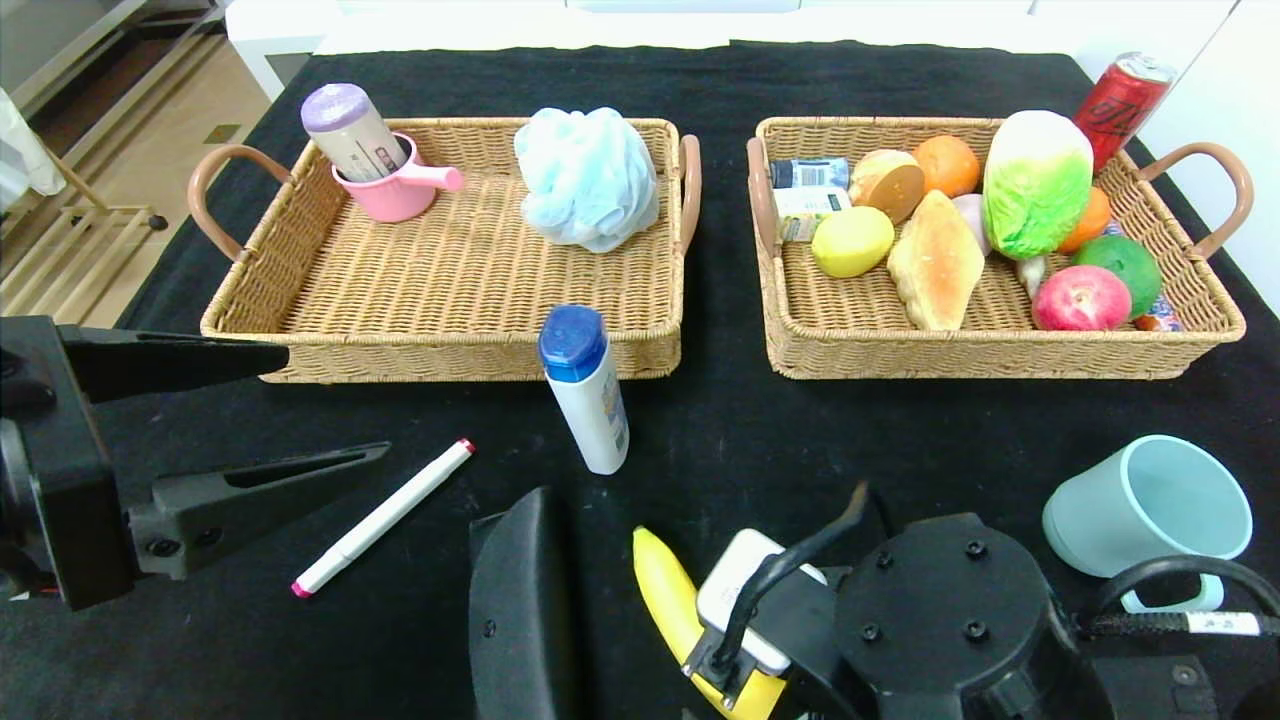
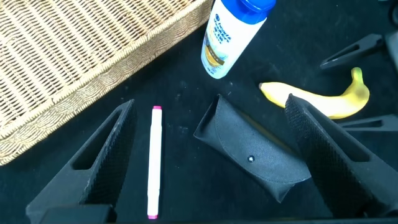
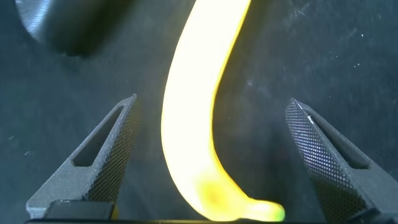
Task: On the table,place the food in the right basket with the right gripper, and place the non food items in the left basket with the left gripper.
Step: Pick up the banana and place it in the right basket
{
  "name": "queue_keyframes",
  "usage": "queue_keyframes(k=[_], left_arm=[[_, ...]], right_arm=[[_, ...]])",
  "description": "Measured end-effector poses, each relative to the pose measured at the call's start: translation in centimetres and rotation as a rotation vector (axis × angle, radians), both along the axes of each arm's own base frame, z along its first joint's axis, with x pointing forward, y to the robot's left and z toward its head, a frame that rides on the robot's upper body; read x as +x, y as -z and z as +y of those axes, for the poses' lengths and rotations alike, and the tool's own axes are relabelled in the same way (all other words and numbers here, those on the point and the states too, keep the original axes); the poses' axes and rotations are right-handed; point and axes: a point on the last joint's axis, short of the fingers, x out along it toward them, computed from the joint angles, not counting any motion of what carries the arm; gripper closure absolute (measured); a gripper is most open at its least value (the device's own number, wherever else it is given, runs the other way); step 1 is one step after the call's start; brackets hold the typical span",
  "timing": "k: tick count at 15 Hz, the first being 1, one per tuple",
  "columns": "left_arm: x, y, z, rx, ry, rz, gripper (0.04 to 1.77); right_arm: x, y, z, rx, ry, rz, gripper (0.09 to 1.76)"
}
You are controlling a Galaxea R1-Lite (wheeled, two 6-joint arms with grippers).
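Note:
My fingers are above the yellow banana [image 1: 665, 590] and would miss it if they closed now. My right gripper should go lower before it closes.
A yellow banana [image 3: 193, 124] lies on the black cloth between the wide-apart fingers of my right gripper [image 3: 212, 102], which is open and hovers over it without touching. In the head view the banana [image 1: 665, 590] shows near the front edge, partly under the right wrist. My left gripper [image 1: 338, 403] is open at the front left, above a white marker [image 2: 154, 162] and a black case [image 2: 255, 152]. A white bottle with a blue cap [image 1: 588, 395] stands before the left basket [image 1: 450, 350]. The right basket [image 1: 1000, 355] holds bread, fruit and vegetables.
The left basket holds a pink cup [image 1: 395, 190] with a purple-capped bottle and a blue bath sponge [image 1: 588, 180]. A pale teal mug [image 1: 1150, 510] stands upright at the front right. A red can [image 1: 1120, 100] leans on the right basket's far corner.

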Motion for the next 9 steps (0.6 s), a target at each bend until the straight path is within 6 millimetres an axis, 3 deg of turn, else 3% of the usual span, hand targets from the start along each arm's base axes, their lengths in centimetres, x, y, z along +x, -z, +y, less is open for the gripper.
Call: queue_keyframes(k=[9], left_arm=[[0.0, 0.0, 0.0, 0.0, 0.0, 0.0, 0.09]], right_arm=[[0.7, 1.5, 2.0, -0.031, 0.006, -0.057, 0.14]])
